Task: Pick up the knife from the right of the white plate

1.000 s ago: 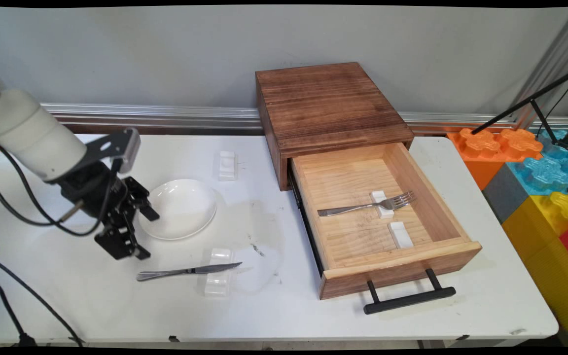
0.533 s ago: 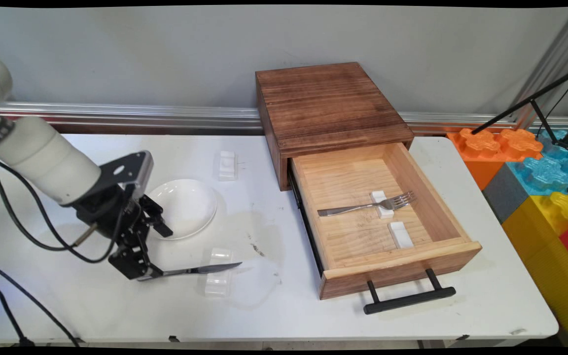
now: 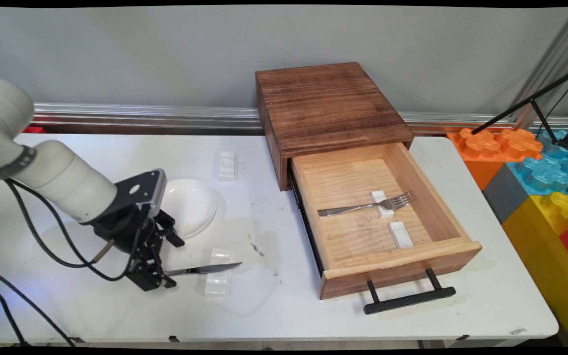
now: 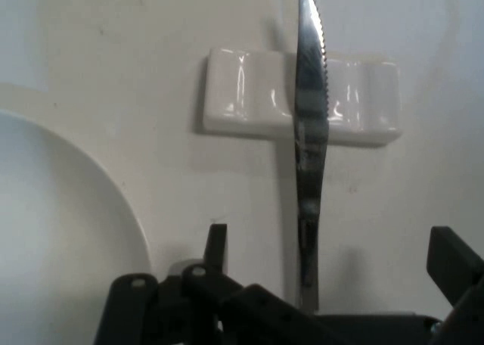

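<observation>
Next, my gripper grabs the steel knife (image 3: pixel 204 269) by its handle where the blade begins, to lay the knife across the spare rest in the drawer (image 3: pixel 401 235).
A steel knife (image 3: pixel 204 269) lies on the table with its blade across a white rest (image 3: pixel 218 274). My gripper (image 3: pixel 170 264) is low over the knife's handle end, open, with one finger on each side of it. In the hand view the knife (image 4: pixel 310 171) runs straight up between the fingers (image 4: pixel 217 247) and over the rest (image 4: pixel 249 103). My gripper covers the end of the handle. A white plate (image 3: pixel 193 206) sits just behind the gripper and shows at the left of the hand view as the plate's rim (image 4: pixel 113 201).
A second white rest (image 3: pixel 227 165) lies behind the plate. A dark wooden box (image 3: pixel 328 103) stands at the back, its drawer (image 3: pixel 442 217) pulled open with a black handle (image 3: pixel 408 300). Inside lie a fork (image 3: pixel 363 207) and a spare rest (image 3: pixel 401 234). Coloured blocks (image 3: pixel 535 162) stand at the right.
The arm has swung right and toward the table's near edge, away from the plate. The open gripper has come down around the knife's handle. The knife has not moved.
</observation>
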